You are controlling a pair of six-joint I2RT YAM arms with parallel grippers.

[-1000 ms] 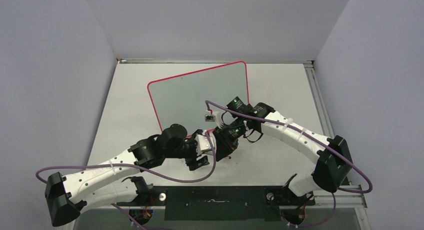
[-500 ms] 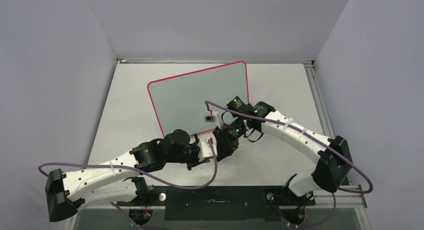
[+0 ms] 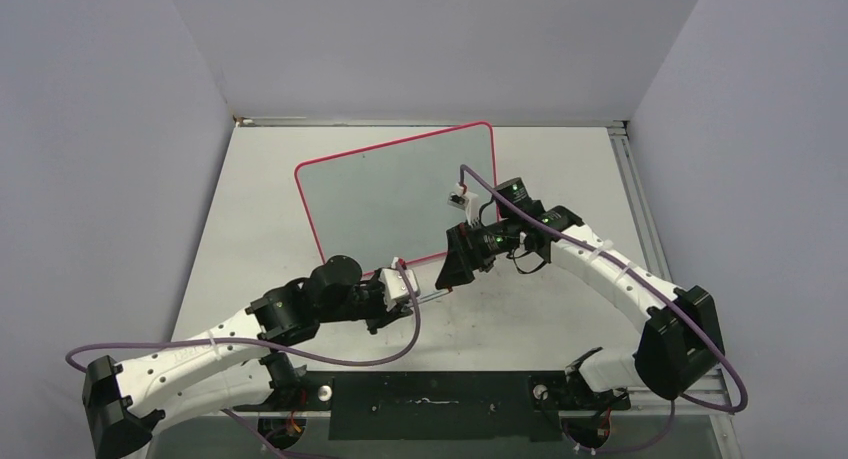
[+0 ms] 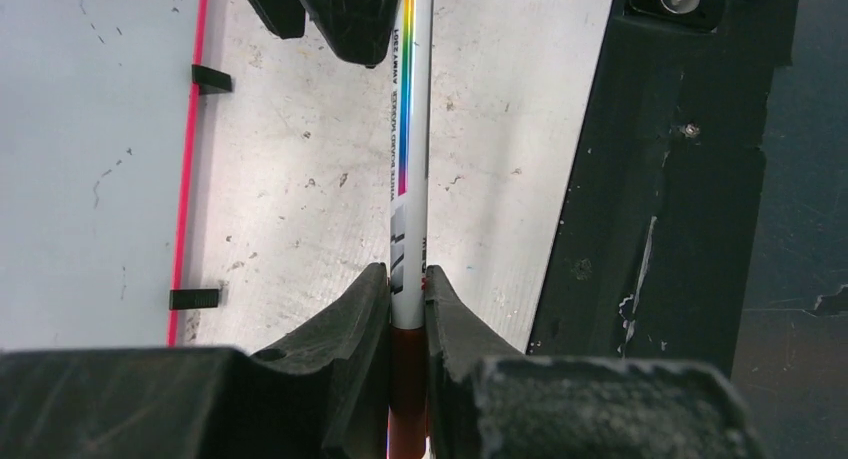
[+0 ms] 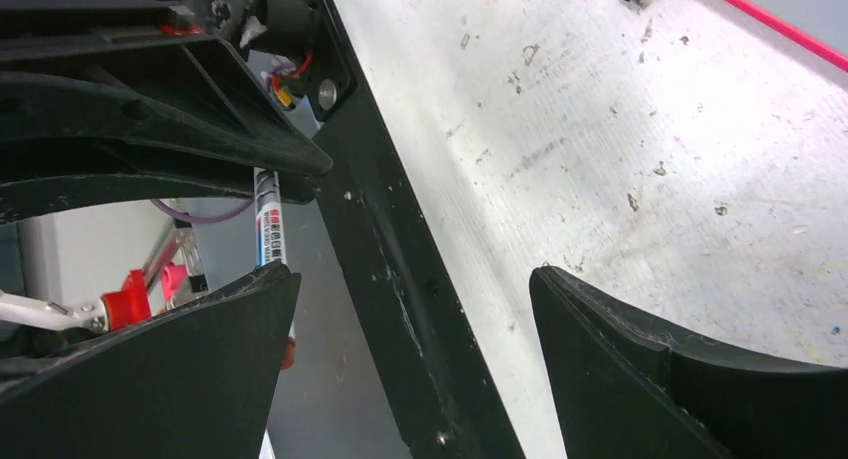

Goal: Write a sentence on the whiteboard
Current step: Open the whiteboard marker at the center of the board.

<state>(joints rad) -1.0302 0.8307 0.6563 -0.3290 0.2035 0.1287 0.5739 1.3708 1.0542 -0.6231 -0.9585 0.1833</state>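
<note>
The marker's red-brown cap is in my left gripper and should stay clear of my right gripper for uncapping. My right gripper will next grab the marker by its white body to write on the whiteboard.
The whiteboard, pale grey with a pink-red rim, lies tilted on the table; its edge and two black feet show in the left wrist view. No sentence can be seen on it. My left gripper is shut on a white marker with a rainbow stripe and a red-brown end. In the top view the left gripper sits just off the board's near corner, and the marker points right. My right gripper stands open just beyond the marker's far end, holding nothing.
A black base plate runs along the table's near edge and also fills the right side of the left wrist view as a black plate. The scuffed white table stretches right of the board. Purple cables loop over both arms.
The left gripper has shut on the marker. The right gripper, shut on it before, has opened, let go and drawn back to the right.
</note>
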